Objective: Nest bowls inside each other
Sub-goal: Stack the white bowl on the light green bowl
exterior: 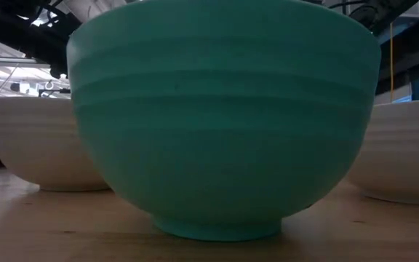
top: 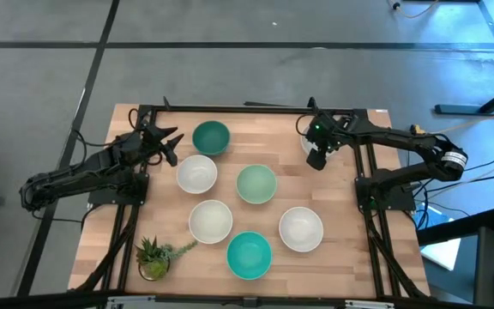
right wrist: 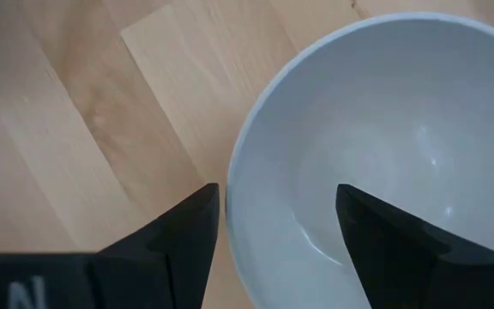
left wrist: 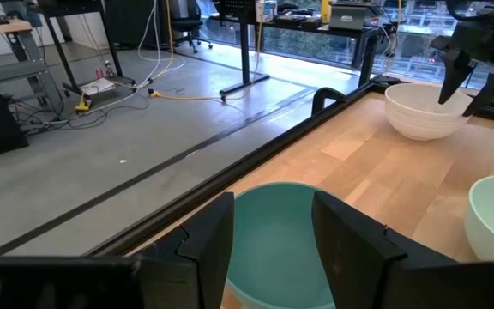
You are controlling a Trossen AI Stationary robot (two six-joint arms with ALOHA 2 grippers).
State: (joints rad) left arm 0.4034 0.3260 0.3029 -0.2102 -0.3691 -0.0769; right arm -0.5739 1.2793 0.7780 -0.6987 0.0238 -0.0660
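Observation:
I should next grab the white bowl by its rim with my right gripper, to nest it inside the pale mint bowl [top: 256, 184].
Several bowls stand upright on their bases on the wooden table. A dark teal bowl [top: 211, 137] is at the far left, with my left gripper [top: 171, 146] open just to its left, level and clear of it [left wrist: 273, 202]. At the far right, my right gripper [top: 316, 159] points down over a white bowl [left wrist: 423, 107], open. Its two fingers straddle that bowl's rim [right wrist: 234, 172], one outside and one inside, without visibly touching it. A pale mint bowl [top: 256, 184], three more white bowls [top: 196, 174] [top: 210, 221] [top: 301, 228] and a turquoise bowl [top: 249, 255] stand apart mid-table.
A small spiky green potted plant [top: 154, 257] stands near the table's near left corner. A black frame [top: 256, 108] runs along the table's edges. In the low view the turquoise bowl [exterior: 224, 124] fills the front, with a white bowl [exterior: 42, 145] behind on the left and another [exterior: 406, 153] on the right.

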